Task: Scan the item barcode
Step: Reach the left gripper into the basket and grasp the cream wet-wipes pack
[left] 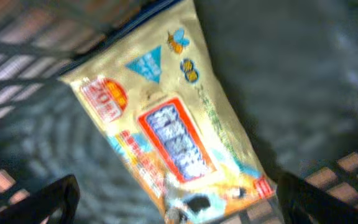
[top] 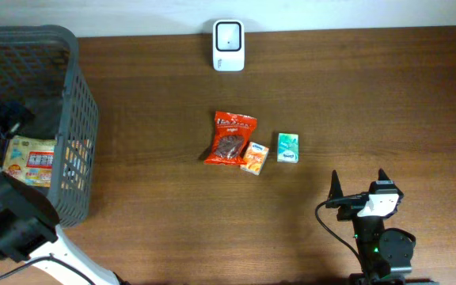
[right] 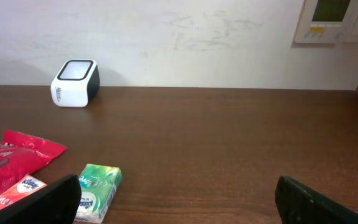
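Next, the left gripper grabs the yellow wet-wipes packet's printed front from above, so the packet's bottom stays uncovered to present to the barcode scanner (top: 229, 45).
A yellow wet-wipes packet (left: 173, 124) with red and blue print lies flat on the floor of the grey basket (top: 81, 119); the overhead view shows it too (top: 32, 161). My left gripper (left: 179, 194) hovers just over the packet's near end, open, its dark fingertips (left: 59, 194) wide apart on either side and not touching it. The white barcode scanner (top: 229, 45) stands at the table's far edge. My right gripper (top: 359, 179) sits low at the front right, open and holding nothing, facing the scanner (right: 75, 83).
In the middle of the table lie a red snack bag (top: 230, 138), an orange tissue pack (top: 254, 157) and a green tissue pack (top: 287, 147). The green pack (right: 98, 190) is just ahead of my right gripper's left finger. The basket walls enclose my left gripper.
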Motion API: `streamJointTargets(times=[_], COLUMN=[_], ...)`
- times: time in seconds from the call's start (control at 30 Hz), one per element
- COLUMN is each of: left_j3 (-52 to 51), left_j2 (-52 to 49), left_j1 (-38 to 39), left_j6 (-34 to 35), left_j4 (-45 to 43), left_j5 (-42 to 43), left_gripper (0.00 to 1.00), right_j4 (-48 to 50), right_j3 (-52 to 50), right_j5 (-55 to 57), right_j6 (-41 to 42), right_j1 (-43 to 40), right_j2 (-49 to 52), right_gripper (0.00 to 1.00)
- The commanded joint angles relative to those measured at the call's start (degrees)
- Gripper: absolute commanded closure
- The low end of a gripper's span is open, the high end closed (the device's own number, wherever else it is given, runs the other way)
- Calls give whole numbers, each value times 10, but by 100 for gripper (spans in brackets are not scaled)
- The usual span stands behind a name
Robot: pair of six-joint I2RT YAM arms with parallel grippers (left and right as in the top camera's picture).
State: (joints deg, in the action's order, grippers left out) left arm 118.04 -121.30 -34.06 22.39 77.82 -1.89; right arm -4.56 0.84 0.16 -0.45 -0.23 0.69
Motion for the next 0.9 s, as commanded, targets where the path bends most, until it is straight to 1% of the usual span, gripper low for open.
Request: streamJointTargets(times=[0.0, 0.03, 0.13, 0.23, 0.27, 0.37, 0.4, 0.43, 0.47, 0.5, 0.53, 0.57, 0.6, 0.63, 0.67, 0.73, 0.8, 0.87], left_j3=[-89, -114, -160, -216, -240, -296, -314, -331, -338, -338, -338, -333, -325, -307, -292, -250, -214, -170], left_j2=[6, 5, 4, 3, 3, 3, 3, 3, 3, 3, 5, 8, 12, 21, 32, 70, 108, 166], left_j1=[-2, -1, -2, -2, -1, -2, -2, -2, -1, -1, -1, -2, -2, -1, -1, -1, 1, 6], left_j6=[57, 73, 92, 156, 167, 169, 168, 168, 168, 168, 167, 166, 165, 166, 166, 165, 141, 138], left_j4=[-53, -71, -108, -140, -154, -203, -224, -244, -248, -247, -246, -242, -230, -211, -198, -173, -161, -152], left_j5=[-1, -1, -1, 0, 0, 0, -1, -1, -1, 0, 0, 2, 2, 2, 2, 2, 9, 8], left_gripper=[1, 0, 1, 0, 0, 0, 3, 14, 34, 49, 58, 79, 89, 95, 95, 100, 100, 100], right_j4=[-1, -1, -1, -1, -1, -1, -1, -1, -1, -1, -1, -1, -1, -1, -1, -1, -1, -1], right_j3=[-5, -5, -5, -5, -5, -5, -5, -5, -5, -5, -5, -5, -5, -5, -5, -5, -5, -5], right_j5=[3, 3, 3, 3, 3, 3, 3, 3, 3, 3, 3, 3, 3, 3, 3, 3, 3, 3], right_j6=[0, 0, 0, 0, 0, 0, 0, 0, 0, 0, 0, 0, 0, 0, 0, 0, 0, 0], right_j1=[-2, -2, -2, -2, -2, -2, -2, -2, -2, -2, -2, -2, -2, -2, -2, -2, -2, -2], right_j2=[-3, -3, -3, -3, -3, -3, -3, -3, -3, -3, -3, -3, -3, -3, -3, -3, -3, -3], right_gripper=[1, 1, 1, 2, 1, 2, 2, 1, 2, 1, 2, 1, 1, 1, 2, 1, 2, 1])
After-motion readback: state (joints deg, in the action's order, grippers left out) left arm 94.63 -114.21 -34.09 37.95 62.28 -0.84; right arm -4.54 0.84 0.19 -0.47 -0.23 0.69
